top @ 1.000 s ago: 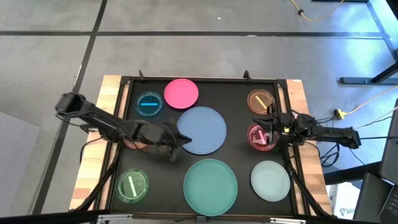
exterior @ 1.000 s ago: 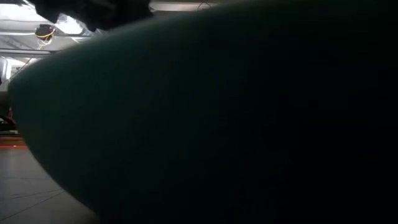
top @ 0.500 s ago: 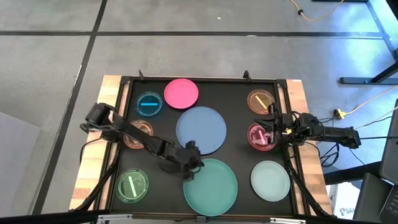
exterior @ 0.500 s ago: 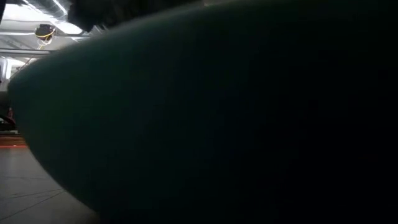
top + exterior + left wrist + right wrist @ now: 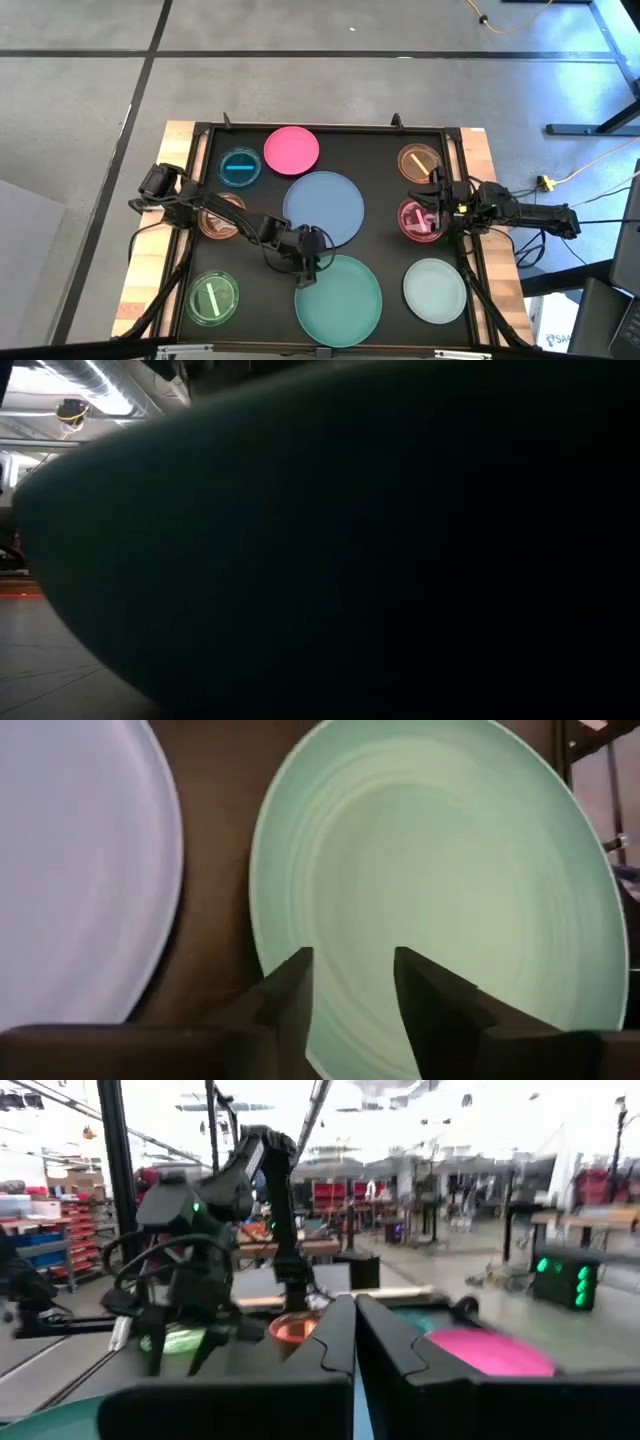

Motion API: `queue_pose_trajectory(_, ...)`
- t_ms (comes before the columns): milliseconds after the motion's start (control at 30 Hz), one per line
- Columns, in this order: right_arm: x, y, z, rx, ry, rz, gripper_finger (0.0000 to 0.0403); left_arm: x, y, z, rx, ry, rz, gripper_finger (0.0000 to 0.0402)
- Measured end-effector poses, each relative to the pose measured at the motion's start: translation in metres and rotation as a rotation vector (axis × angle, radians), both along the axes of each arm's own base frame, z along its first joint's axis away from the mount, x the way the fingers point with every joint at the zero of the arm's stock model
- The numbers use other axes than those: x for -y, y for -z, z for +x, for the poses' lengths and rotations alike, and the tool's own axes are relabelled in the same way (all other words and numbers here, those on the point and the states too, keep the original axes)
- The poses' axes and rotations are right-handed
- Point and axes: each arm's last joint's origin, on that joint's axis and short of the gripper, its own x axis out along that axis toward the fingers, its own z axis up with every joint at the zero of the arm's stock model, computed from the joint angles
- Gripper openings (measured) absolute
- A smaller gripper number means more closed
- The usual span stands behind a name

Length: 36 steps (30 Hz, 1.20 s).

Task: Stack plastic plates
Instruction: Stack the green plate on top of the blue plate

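My left gripper grabs the teal plate's rim next, to stack it on the grey-blue plate (image 5: 323,208).
The large teal plate (image 5: 338,300) lies flat near the front edge of the black tray; its dark side fills the low view (image 5: 350,560). The grey-blue plate (image 5: 323,208) lies flat just beyond it. My left gripper (image 5: 310,264) stands open over the teal plate's far-left rim (image 5: 270,920), its two fingers (image 5: 295,995) pointing across the plate (image 5: 440,890). My right gripper (image 5: 434,206) is shut above the small magenta plate (image 5: 420,221) at the right, with nothing between its fingers (image 5: 352,1330). My left gripper has its open fingers over the teal plate's far-left rim (image 5: 262,935), coming from the left and slanting down. I cannot tell whether they touch it. The plate lies flat on the tray.
On the black tray (image 5: 270,290) also lie a pink plate (image 5: 291,149), a small blue one (image 5: 240,167), an orange one (image 5: 220,215) under my left arm, a green one (image 5: 211,297), an amber one (image 5: 419,160) and a pale-mint one (image 5: 435,290).
My left gripper has gone from the grey-blue plate's left edge toward the table's near edge and a little right, ending at the teal plate's far-left rim. The plates have stayed where they were.
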Motion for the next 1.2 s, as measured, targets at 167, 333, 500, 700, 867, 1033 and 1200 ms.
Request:
queue_pose_trajectory(167,-0.003,0.007,0.001,-0.076,-0.1,0.021,0.0007,-0.001,0.013,-0.007,-0.08,0.004,0.032,0.0142)
queue_pose_trajectory(333,-0.003,0.009,0.001,-0.1,-0.106,0.053,0.0007,-0.007,0.015,-0.007,-0.094,-0.047,0.007,0.0141)
queue_pose_trajectory(500,-0.003,0.011,0.002,-0.113,-0.106,0.055,0.0007,-0.007,0.018,-0.006,-0.095,-0.044,0.001,0.0141)
queue_pose_trajectory(700,-0.003,0.011,0.002,-0.114,-0.1,0.058,0.0007,-0.005,0.036,-0.002,-0.137,-0.028,-0.013,0.0141)
queue_pose_trajectory(867,0.0,0.011,0.002,-0.111,-0.026,0.069,0.0007,-0.002,0.037,0.001,-0.112,-0.025,-0.006,0.0141)
queue_pose_trajectory(1033,0.0,0.011,0.002,-0.111,-0.016,0.07,0.0007,-0.003,0.037,0.002,-0.088,-0.008,0.046,0.0137)
queue_pose_trajectory(1200,0.002,0.011,0.001,-0.107,0.069,0.075,0.0007,-0.001,0.037,0.001,-0.071,0.002,0.096,0.0114)
